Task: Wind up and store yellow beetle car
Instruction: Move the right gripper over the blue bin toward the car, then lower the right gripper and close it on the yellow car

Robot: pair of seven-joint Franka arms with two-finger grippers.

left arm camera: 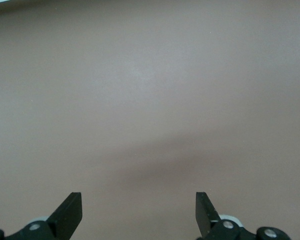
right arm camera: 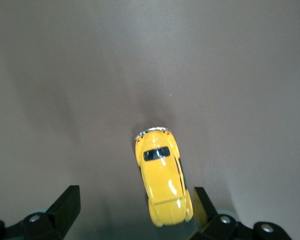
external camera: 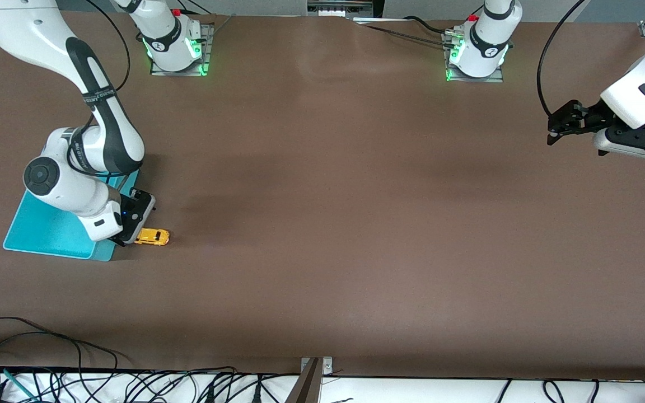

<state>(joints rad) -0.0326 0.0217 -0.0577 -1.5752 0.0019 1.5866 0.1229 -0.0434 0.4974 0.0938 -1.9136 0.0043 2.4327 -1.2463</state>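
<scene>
The yellow beetle car [external camera: 153, 237] needs to go in the turquoise bin [external camera: 37, 228]. My right gripper should grab the car by its two long sides next.
The yellow beetle car [external camera: 153, 237] stands on the brown table beside the turquoise bin [external camera: 37, 228], toward the right arm's end. My right gripper [external camera: 125, 239] is down at the car's bin-side end, open. In the right wrist view one end of the car [right arm camera: 163, 179] lies between the fingers, close against one fingertip [right arm camera: 202, 204] and well apart from the other, with the right gripper [right arm camera: 136, 210] not closed on it. My left gripper [external camera: 556, 130] hangs open and empty over bare table at the left arm's end, where the arm waits; the left gripper [left arm camera: 138, 210] shows only table below it.
The right arm's elbow and wrist hang over the turquoise bin and hide much of it. Cables and a metal bracket [external camera: 311, 380] lie along the table edge nearest the front camera. Both arm bases [external camera: 177, 47] stand at the table's farthest edge.
</scene>
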